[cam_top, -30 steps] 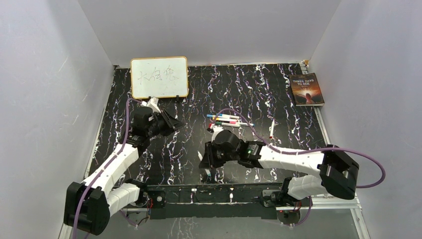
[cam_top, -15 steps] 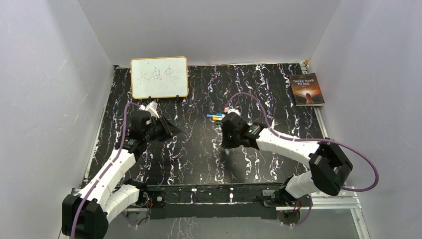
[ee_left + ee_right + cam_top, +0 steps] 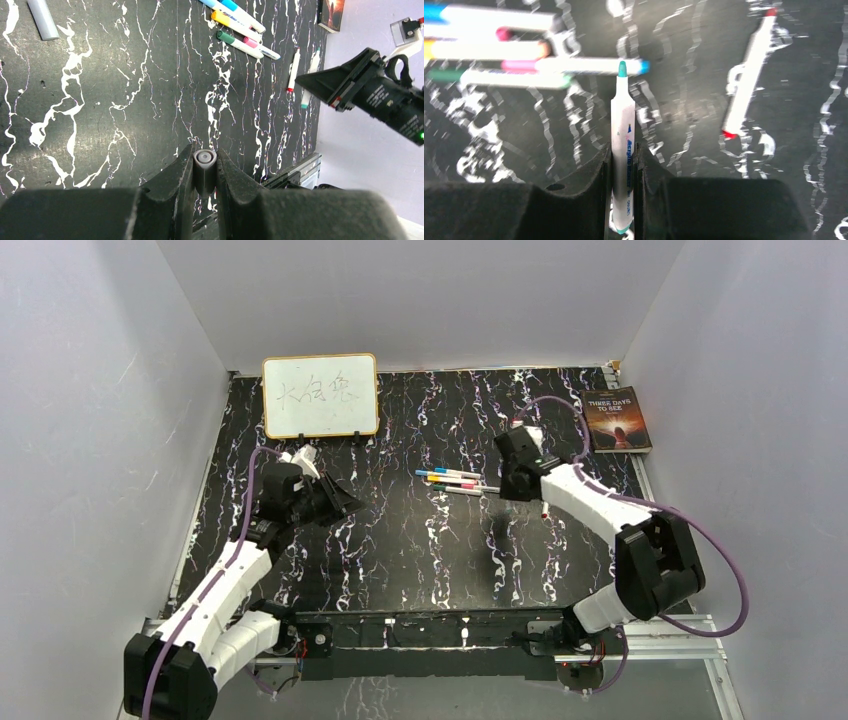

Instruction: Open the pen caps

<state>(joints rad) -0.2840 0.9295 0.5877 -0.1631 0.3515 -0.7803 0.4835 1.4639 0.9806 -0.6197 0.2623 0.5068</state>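
Observation:
The pen in my right gripper moves toward the red-ended pen first. Its tip is above a capped pen, so it would fall short if I opened now.
My left gripper (image 3: pixel 205 152) is shut on a short grey pen cap (image 3: pixel 205 167), held above the table; in the top view this gripper (image 3: pixel 345 502) is at the left. My right gripper (image 3: pixel 623 150) is shut on a white-barrelled pen (image 3: pixel 622 125) whose teal tip is bare. It hovers just right of several capped pens (image 3: pixel 455 480) lying side by side, which also show in the right wrist view (image 3: pixel 494 50). A red-ended pen (image 3: pixel 749 75) lies apart to the right. A second grey cap (image 3: pixel 42 19) lies loose on the table.
A framed whiteboard (image 3: pixel 320 395) with writing stands at the back left. A book (image 3: pixel 615 420) lies at the back right corner. White walls close in three sides. The table (image 3: pixel 400 550) is black marble-patterned.
My right arm has swung from the front centre out to the back right beside the pens, carrying the teal pen. My left arm has hardly moved and keeps the cap.

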